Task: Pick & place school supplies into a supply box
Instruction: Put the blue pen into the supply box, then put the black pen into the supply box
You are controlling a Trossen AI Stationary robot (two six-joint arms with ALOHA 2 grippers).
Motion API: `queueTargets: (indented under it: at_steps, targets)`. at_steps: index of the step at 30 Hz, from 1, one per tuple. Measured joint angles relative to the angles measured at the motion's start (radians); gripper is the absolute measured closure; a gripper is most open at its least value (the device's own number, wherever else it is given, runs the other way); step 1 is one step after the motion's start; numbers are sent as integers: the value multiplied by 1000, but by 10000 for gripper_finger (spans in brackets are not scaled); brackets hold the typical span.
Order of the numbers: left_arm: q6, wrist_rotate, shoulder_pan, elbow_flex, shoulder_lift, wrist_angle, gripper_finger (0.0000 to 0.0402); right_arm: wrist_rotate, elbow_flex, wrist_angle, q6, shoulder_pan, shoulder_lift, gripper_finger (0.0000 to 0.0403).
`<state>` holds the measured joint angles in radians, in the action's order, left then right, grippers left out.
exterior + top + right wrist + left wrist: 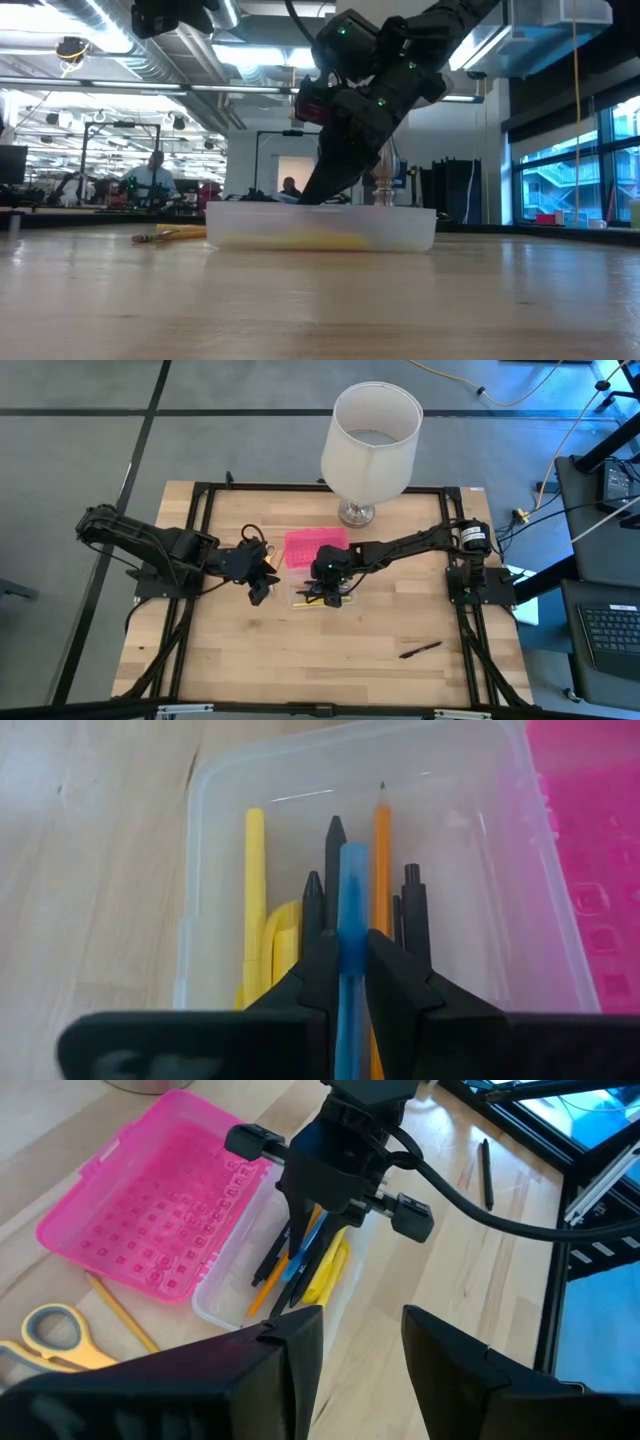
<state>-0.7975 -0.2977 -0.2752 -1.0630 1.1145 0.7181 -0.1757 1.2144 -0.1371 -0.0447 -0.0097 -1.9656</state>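
Observation:
The blue pen (352,890) is inside the clear tray's rim, among the other pens. My right gripper will let go of it, as the pen would lie there.
The supply box (232,1302) is a clear tray with its pink lid (150,1210) folded open beside it, in the middle of the table (250,660). In the box lie a yellow marker (255,890), black pens (333,860) and an orange pencil (382,850). My right gripper (325,588) reaches down into the box, shut on a blue pen (352,890). My left gripper (362,1360) is open and empty, left of the box. Yellow-handled scissors (50,1335) and a pencil (120,1310) lie by the lid. A black pen (420,650) lies at the near right. My right gripper pinches the blue pen's shaft (352,935) between its two fingers (320,970). The fingers slant down from above into the box, and the pen lies crosswise to them, held at their tips. It lies about flat among the pens in the box.
A tall lamp with a white shade (370,430) stands at the table's far edge behind the box. A black frame (205,500) runs around the tabletop. In the low view the box (320,228) shows side on, the scissors (170,235) to its left.

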Motion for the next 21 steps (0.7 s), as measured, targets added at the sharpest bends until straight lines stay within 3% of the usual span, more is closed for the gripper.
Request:
queueTargets:
  at_steps: [5, 15, 21]
  targets:
    - [0, 0, 0, 0, 0, 0, 272, -2, 0, 0, 26, 0, 0, 350]
    - [34, 0, 0, 0, 0, 0, 272, -10, 29, -38, 19, 0, 0, 288]
    - [39, 0, 0, 0, 0, 0, 272, -63, 189, -381, 30, 5, 32, 284]
